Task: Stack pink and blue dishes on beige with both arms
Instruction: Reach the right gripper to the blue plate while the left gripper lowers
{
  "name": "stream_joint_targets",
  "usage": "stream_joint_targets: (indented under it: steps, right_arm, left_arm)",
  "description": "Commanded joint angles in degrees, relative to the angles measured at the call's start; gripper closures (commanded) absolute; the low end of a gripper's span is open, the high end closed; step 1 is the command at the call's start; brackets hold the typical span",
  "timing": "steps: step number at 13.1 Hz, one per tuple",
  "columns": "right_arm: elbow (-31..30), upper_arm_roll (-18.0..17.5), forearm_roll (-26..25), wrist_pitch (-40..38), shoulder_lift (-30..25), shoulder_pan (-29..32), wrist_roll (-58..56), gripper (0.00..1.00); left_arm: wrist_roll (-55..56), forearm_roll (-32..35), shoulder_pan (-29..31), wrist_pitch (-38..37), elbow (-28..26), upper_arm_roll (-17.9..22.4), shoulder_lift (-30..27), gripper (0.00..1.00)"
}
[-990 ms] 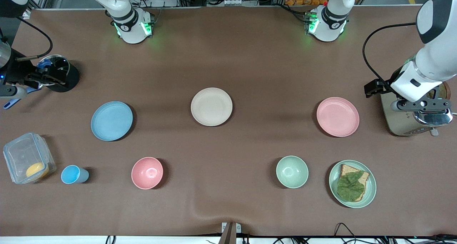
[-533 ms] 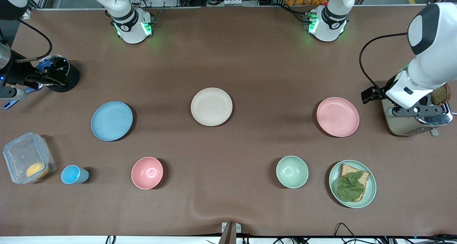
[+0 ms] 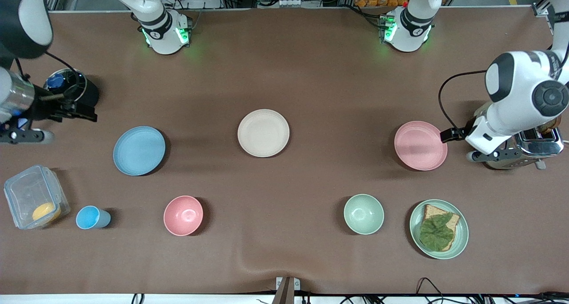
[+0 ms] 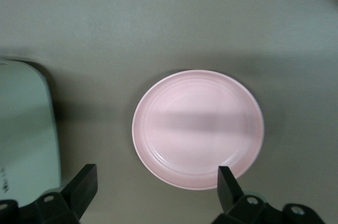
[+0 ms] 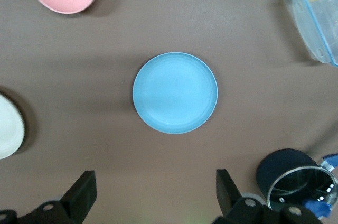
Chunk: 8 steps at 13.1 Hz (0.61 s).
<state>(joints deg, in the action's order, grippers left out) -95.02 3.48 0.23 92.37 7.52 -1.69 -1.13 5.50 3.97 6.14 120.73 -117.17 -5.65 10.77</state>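
Note:
The robot's right gripper will next grab the blue plate by its thin outer rim [image 3: 122,136] to stack the blue plate on the beige plate [image 3: 263,133].
The beige plate [image 3: 263,133] lies mid-table. The light blue plate [image 3: 139,150] [image 5: 175,92] sits toward the right arm's end and the pale pink plate [image 3: 420,145] [image 4: 198,129] toward the left arm's end. All three are bare. My left gripper [image 3: 491,155] [image 4: 156,195] hangs open over the gap between the pink plate's rim and the toaster, one fingertip [image 4: 228,189] above the rim. My right gripper [image 3: 26,136] [image 5: 153,197] hangs open over bare table between the blue plate and a black saucepan, holding nothing.
A toaster [image 3: 529,148] stands beside the pink plate. A green plate with toast [image 3: 439,229], green bowl [image 3: 363,214], pink bowl [image 3: 183,215], blue cup [image 3: 91,218] and clear box [image 3: 35,202] lie nearer the front camera. The black saucepan [image 3: 73,88] is by the right hand.
The left arm has swung off the toaster toward the pink plate. The right arm has drawn away from the black saucepan toward the blue plate. No plate has moved.

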Motion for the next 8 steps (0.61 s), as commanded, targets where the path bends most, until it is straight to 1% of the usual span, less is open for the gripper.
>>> stream_joint_targets:
  steps: [1,2,3,5,7,8]
  right_arm:
    - [-6.5,-0.6,0.7,8.6,1.8,2.7,0.2,0.00]
    - [-9.5,-0.6,0.8,12.9,2.7,3.4,-0.1,0.00]
    - [-11.0,-0.6,0.9,15.3,4.3,4.9,-0.3,0.00]
    - [-11.2,-0.7,1.8,17.8,9.3,7.5,-0.2,0.00]
    - [-11.0,-0.6,8.6,20.1,14.1,11.5,-1.5,0.00]
    - [-11.0,-0.6,10.7,22.0,16.1,13.0,-3.4,0.00]
  left_arm:
    - [-0.3,1.4,2.8,2.5,-0.3,-0.6,2.7,0.00]
    - [-0.6,1.4,2.7,3.2,-0.3,-0.5,3.7,0.00]
    - [-0.7,1.4,2.8,3.4,-0.3,-0.5,4.9,0.00]
    - [-1.1,1.6,3.1,4.9,-0.3,-0.5,7.5,0.00]
    - [-4.3,1.6,4.0,7.2,-0.4,-0.3,10.1,0.00]
    - [-5.6,1.9,5.4,8.3,-0.4,-0.3,11.1,0.00]
